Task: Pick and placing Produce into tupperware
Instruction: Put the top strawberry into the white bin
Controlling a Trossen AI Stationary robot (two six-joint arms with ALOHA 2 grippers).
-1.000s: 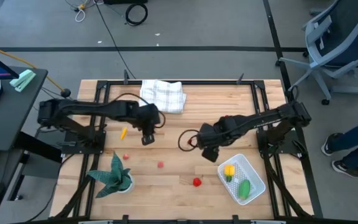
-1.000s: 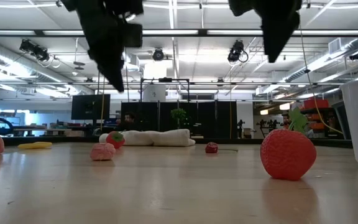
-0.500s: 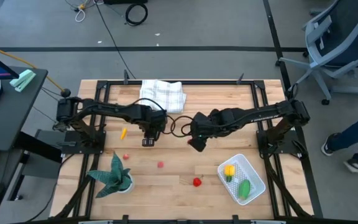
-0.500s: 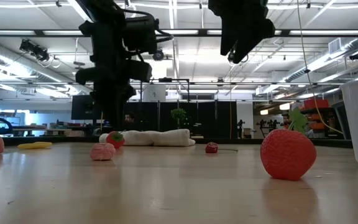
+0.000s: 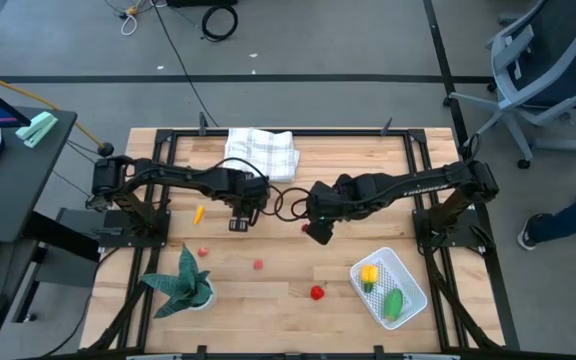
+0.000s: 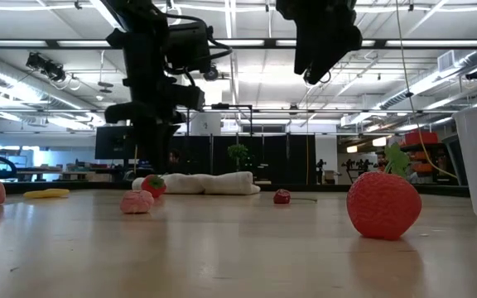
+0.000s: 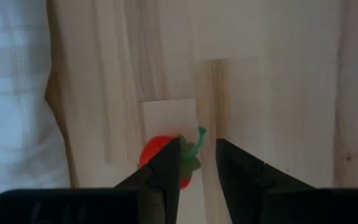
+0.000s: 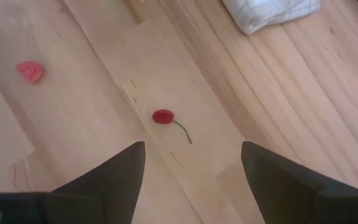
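Note:
My left gripper grabs the small red piece [image 7: 160,152] by its green stem next, to get the piece into the tupperware.
My left gripper [image 5: 238,224] [image 7: 198,149] points down over a small red produce piece with a green stem [image 7: 156,151] [image 6: 153,185], close beside the checked cloth. Its fingers stand narrowly open, with the stem in the gap and the red body partly under one finger. My right gripper [image 5: 315,235] [image 8: 192,152] hangs open, high over a cherry with a stem [image 8: 163,116] [image 6: 281,196]. The white tupperware [image 5: 408,290] at the near right holds a yellow piece [image 5: 369,274] and a green piece [image 5: 393,303]. A strawberry [image 5: 316,292], a pink piece [image 5: 258,265], a small red piece [image 5: 202,251] and a yellow piece [image 5: 199,213] lie loose on the table. My left gripper comes from above, fingers pointing down, one finger [image 7: 166,171] over the red piece's body and the green stem [image 7: 199,138] showing between the two. The piece lies on the table. I cannot tell whether the fingers touch it.
A folded white checked cloth [image 5: 263,153] lies at the far middle. A green spiky potted plant [image 5: 183,285] stands at the near left. A black cable loop [image 5: 286,205] hangs between the two arms. Bare wood lies in the near middle.
My left gripper has sunk toward the red piece beside the cloth and rolled about its own axis, then held still. My right gripper has gone from near the tupperware toward the table's left and a little farther back, staying high and open.

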